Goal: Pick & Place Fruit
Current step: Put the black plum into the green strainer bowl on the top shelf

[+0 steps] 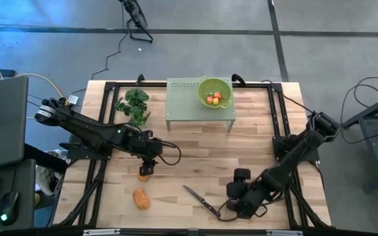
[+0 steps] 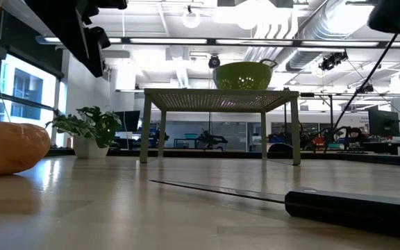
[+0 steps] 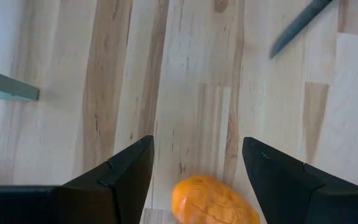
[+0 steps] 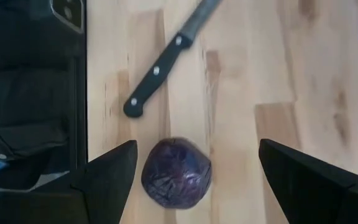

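The purple fruit needs to go in the green bowl [image 1: 202,88], so the robot's right gripper should grab the fruit next.
An orange oblong fruit [image 3: 213,202] lies on the wooden table between and below the fingers of my open left gripper [image 3: 197,143], which hovers over it at the table's middle left [image 1: 147,167]. A second orange fruit [image 1: 140,198] rests nearer the front edge. A dark purple round fruit [image 4: 176,172] sits on the table just ahead of my open right gripper [image 4: 197,149], left of the midline between its fingers. In the high view that gripper [image 1: 236,202] hides it. Small red and orange fruit [image 1: 214,99] lie in a green bowl [image 1: 202,88].
A black-handled knife [image 1: 201,200] lies near the front, between the two grippers, its handle [image 4: 157,74] close to the purple fruit. The bowl stands on a green perforated stand [image 1: 182,98] at the far middle. A green leafy bunch [image 1: 133,105] is at the far left.
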You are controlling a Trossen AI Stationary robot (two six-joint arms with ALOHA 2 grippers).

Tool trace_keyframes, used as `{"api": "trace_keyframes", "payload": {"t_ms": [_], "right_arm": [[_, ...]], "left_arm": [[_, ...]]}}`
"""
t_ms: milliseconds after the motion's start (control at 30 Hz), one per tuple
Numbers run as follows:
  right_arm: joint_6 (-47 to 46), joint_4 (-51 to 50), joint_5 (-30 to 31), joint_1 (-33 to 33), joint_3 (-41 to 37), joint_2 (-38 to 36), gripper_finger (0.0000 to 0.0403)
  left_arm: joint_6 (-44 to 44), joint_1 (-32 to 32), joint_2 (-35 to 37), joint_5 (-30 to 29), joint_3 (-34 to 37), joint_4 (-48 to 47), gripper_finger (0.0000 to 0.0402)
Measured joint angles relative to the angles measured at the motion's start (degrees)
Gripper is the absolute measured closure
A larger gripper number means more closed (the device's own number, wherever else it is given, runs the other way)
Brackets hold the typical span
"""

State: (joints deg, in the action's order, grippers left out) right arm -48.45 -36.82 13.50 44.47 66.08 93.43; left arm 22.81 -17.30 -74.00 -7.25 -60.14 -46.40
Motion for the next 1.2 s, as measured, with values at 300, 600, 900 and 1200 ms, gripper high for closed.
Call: {"api": "trace_keyframes", "payload": {"t_ms": [300,600,900,1200], "right_arm": [[-6.03,0.22,-0.21,2.39,0.00,4.15,0.0073],[-10.44,0.99,0.67,3.60,-0.02,5.60,0.0073],[-12.18,1.82,1.47,3.94,-0.89,5.60,0.0073],[-14.98,3.07,1.25,5.12,-1.76,7.59,0.0073]], "left_arm": [[0.00,0.00,0.00,-0.87,-0.02,0.05,0.0160],[0.00,0.00,-0.02,-0.90,-0.04,0.05,0.0160],[0.04,0.00,-0.02,-0.90,-0.04,0.05,0.0160],[0.07,0.00,-0.02,-0.92,-0.04,0.03,0.0160]]}}
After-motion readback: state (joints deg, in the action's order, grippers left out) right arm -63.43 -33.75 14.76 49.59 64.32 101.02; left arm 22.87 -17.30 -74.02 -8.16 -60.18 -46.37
